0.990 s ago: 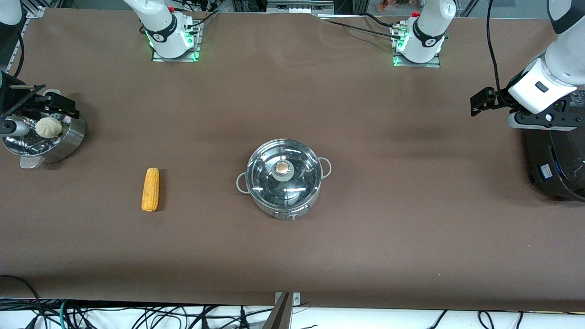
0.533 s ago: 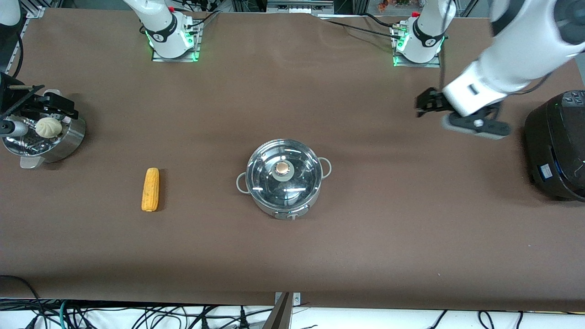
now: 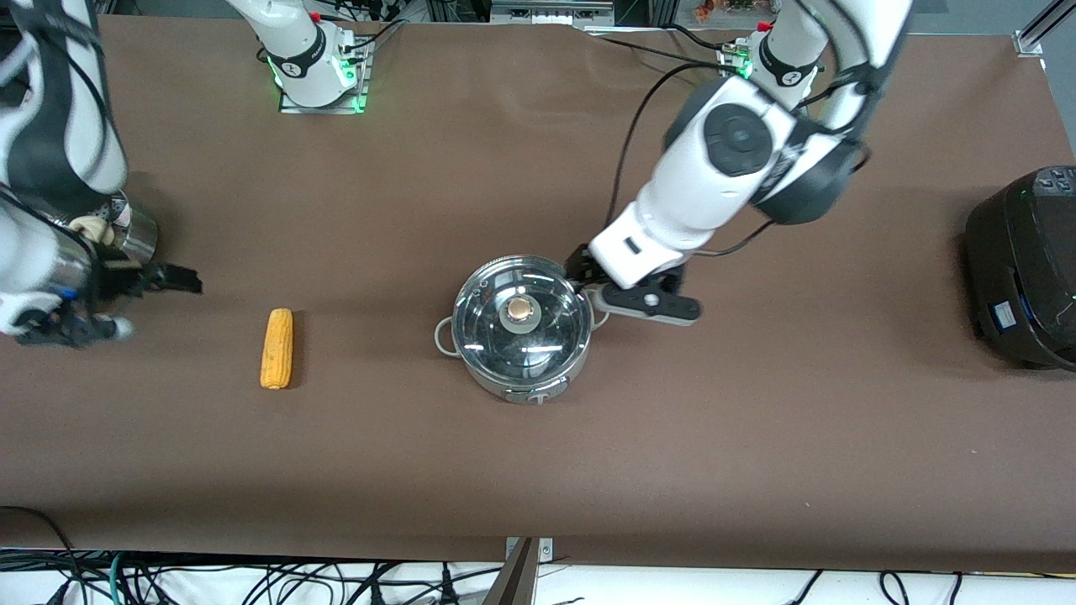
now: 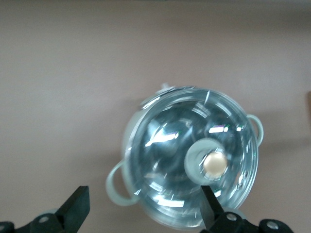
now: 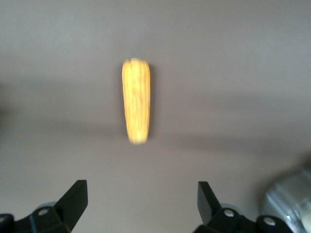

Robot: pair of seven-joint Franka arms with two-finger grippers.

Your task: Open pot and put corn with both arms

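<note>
The left gripper next needs to grab the glass lid by its copper knob (image 3: 521, 310) to open the steel pot for the corn (image 3: 276, 348).
The steel pot (image 3: 521, 329) stands mid-table with its glass lid (image 3: 551, 340) on, copper knob (image 3: 521, 310) up. My left gripper (image 3: 582, 273) is open and empty in the air over the pot's rim and loop handle at the left arm's end. The left wrist view shows the pot (image 4: 160, 160) and the knob (image 4: 214, 163) just past the spread fingers of the left gripper (image 4: 144, 208). The corn (image 3: 276, 348) lies on the table toward the right arm's end. My right gripper (image 3: 172, 281) is open and empty above the table beside the corn. The corn (image 5: 136, 100) lies ahead of the right gripper (image 5: 141, 200).
A steel steamer basket (image 3: 141, 234) with a pale bun (image 3: 87, 227) sits at the right arm's end, mostly hidden by the right arm; its edge (image 5: 289, 201) shows in the right wrist view. A black rice cooker (image 3: 1021, 269) stands at the left arm's end.
My left arm swung from over the rice cooker's end to the pot. My right arm left the steamer basket and moved toward the corn. Pot and corn have not moved.
</note>
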